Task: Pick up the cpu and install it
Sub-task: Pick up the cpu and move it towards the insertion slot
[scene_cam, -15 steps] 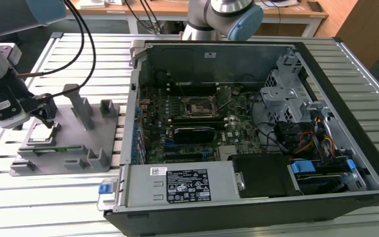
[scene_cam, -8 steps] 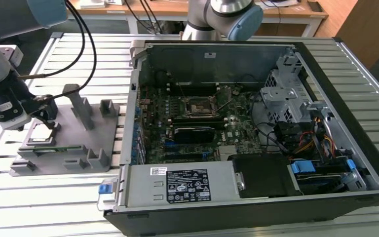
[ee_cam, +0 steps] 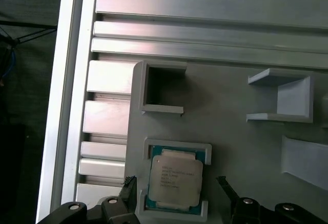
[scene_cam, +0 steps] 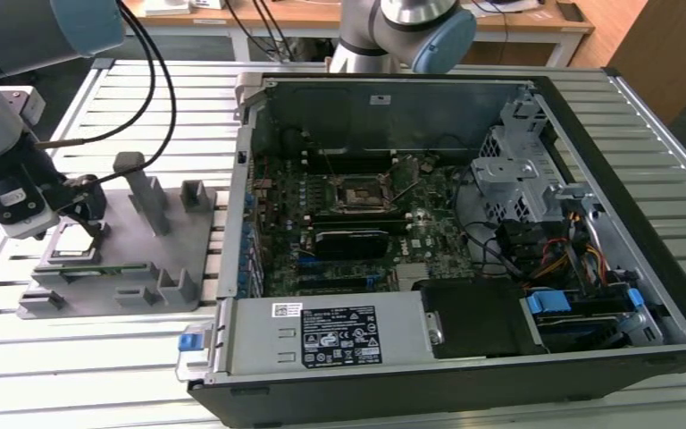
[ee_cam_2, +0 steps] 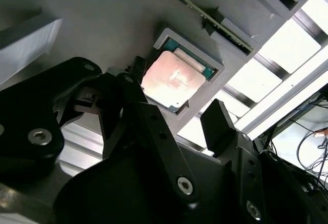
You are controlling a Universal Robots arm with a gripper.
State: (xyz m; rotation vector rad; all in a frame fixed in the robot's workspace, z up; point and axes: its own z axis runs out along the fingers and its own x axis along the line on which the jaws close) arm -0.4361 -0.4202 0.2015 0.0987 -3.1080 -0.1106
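Fixture brackets wrap both ends of the cpu point(scene_cam: 74, 243). The gripper should next grab the cpu by its bare side edges, between the brackets, to pick it up and install it.
The cpu point(scene_cam: 74, 243), a small square chip with a silvery top, lies flat in a recessed pocket of the grey fixture point(scene_cam: 158, 259) on the exterior view's left. My gripper point(scene_cam: 83, 222) hangs just above it, open. In both wrist views its black fingers point(ee_cam_2: 129, 86) stand on either side of the cpu point(ee_cam_2: 174, 80), apart from its edges, with nothing held. The first wrist view shows the cpu point(ee_cam: 174, 180) between the two fingertips point(ee_cam: 224, 185) of the gripper point(ee_cam: 177, 192). The socket point(scene_cam: 361, 192) sits on the motherboard inside the open computer case.
The open black computer case point(scene_cam: 629, 116) fills the exterior view's right, with drive cage, cables and power supply point(scene_cam: 319, 332) inside. A green memory stick point(scene_cam: 96, 268) lies in a fixture slot beside the cpu. Grey fixture posts point(scene_cam: 150, 192) rise nearby. The slatted metal table point(scene_cam: 140, 98) lies underneath.
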